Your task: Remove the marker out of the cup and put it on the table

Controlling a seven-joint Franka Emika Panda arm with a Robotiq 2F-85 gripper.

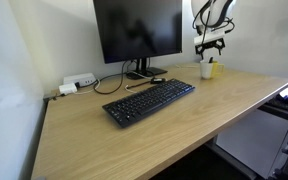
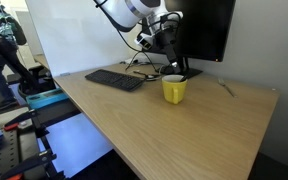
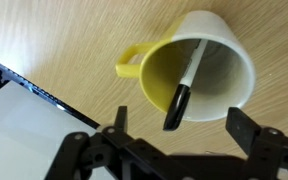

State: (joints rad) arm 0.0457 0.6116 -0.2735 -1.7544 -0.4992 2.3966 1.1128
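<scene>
My fingers are still above the cup's rim, so it is too early to close on the marker's dark end (image 1: 211, 61) (image 3: 177, 108) in the fingers' gap. My gripper lowers, before closing.
The pale yellow cup (image 3: 216, 45) stands on the light-wood table (image 3: 64, 45) and shows in both exterior views (image 1: 207, 69) (image 2: 174, 90). The marker (image 3: 187, 80) leans inside it, white body down and dark end up at the rim. My gripper (image 3: 182, 128) hangs straight above the cup, open and empty, one finger on each side of the marker's dark end and above it. In both exterior views the gripper (image 1: 212, 45) (image 2: 167, 52) is a short way above the cup.
A black keyboard (image 1: 149, 102) (image 2: 114, 78) lies in front of a monitor (image 1: 139, 30) (image 2: 199, 30). A dark pen-like stick (image 1: 144, 83) lies behind the keyboard. A white power strip (image 1: 79, 83) sits at the back. Table edge (image 2: 114, 140) drops to equipment.
</scene>
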